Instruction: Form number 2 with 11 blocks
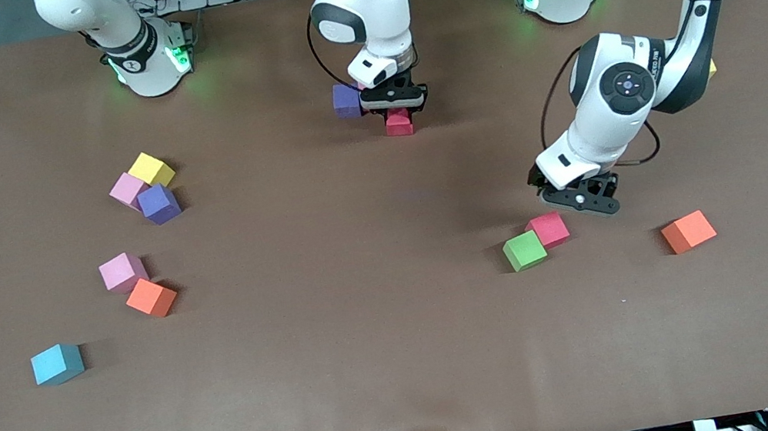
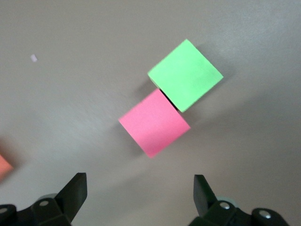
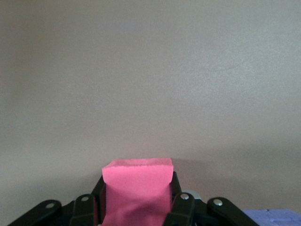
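The red block's lower edge stands on the tabletop beside the purple block, so my right gripper should release it now.
My right gripper (image 1: 397,108) is shut on a red block (image 1: 398,122), squeezing it (image 3: 137,188), low over the table beside a purple block (image 1: 347,101) near the robots' bases. My left gripper (image 1: 579,201) hangs open (image 2: 139,183) above the table. Close to it lie a second red block (image 1: 548,228) and a green block (image 1: 524,250), touching each other, and both also appear in the left wrist view, red block (image 2: 154,122) and green block (image 2: 185,74). Nothing is between the left fingers. The number 2 is out of view.
An orange block (image 1: 688,232) lies toward the left arm's end. Toward the right arm's end lie a pink block (image 1: 128,189), a yellow cube (image 1: 151,169) and a purple block (image 1: 159,204) together. Nearer the camera are a pink block (image 1: 123,272), an orange block (image 1: 151,297) and a light blue block (image 1: 57,364).
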`<state>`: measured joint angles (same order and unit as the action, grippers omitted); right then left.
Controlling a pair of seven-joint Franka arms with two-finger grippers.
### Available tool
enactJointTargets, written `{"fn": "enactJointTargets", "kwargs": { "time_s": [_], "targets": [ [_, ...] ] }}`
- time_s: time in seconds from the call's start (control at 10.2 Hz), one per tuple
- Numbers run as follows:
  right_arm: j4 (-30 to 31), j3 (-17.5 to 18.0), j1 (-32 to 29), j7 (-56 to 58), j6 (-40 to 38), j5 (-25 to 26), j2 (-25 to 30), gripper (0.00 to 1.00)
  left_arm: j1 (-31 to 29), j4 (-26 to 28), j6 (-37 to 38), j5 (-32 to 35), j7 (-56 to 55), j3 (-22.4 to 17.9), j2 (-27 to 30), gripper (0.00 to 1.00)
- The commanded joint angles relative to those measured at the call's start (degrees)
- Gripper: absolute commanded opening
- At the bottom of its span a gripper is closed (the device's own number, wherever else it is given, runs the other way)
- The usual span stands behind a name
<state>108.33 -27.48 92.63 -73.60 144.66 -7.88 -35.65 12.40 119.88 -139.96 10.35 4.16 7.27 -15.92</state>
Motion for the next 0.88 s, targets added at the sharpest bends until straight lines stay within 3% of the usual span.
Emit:
{"fn": "enactJointTargets", "kwargs": {
  "time_s": [0.0,0.1,0.2,0.29,0.49,0.59,0.78],
  "targets": [
    [-1.3,-1.1,1.6,-3.0,-0.1,1.4,-1.6,0.15,3.0,-5.2,1.9,5.7,7.2,-0.9,-3.7,1.00],
    [-1.5,-1.1,1.6,-3.1,-0.1,1.4,-1.7,0.17,3.2,-6.7,1.9,5.0,12.8,-1.0,-5.2,1.00],
    [-1.5,-1.0,1.5,-3.4,-0.1,1.4,-1.7,0.27,3.2,-7.9,1.9,4.6,17.1,-1.0,-6.4,1.00],
    [-1.7,-1.0,1.4,-3.8,-0.1,1.4,-1.7,0.47,3.2,-8.0,1.9,2.5,20.2,-1.0,-7.0,1.00],
    [-2.0,-1.1,0.9,-3.7,0.0,1.4,-1.6,1.00,3.2,-7.9,2.0,-5.1,32.2,-3.0,-7.7,1.00],
    [-2.2,-1.1,0.6,-3.0,-0.2,2.2,-1.4,1.00,3.6,-8.7,2.0,-9.9,39.3,-4.0,-8.9,1.00],
    [-2.3,-1.2,-1.4,0.5,-0.9,4.4,-0.2,1.00,4.7,-10.4,2.0,-12.4,44.9,-5.2,-10.6,1.00]
  ]
}}
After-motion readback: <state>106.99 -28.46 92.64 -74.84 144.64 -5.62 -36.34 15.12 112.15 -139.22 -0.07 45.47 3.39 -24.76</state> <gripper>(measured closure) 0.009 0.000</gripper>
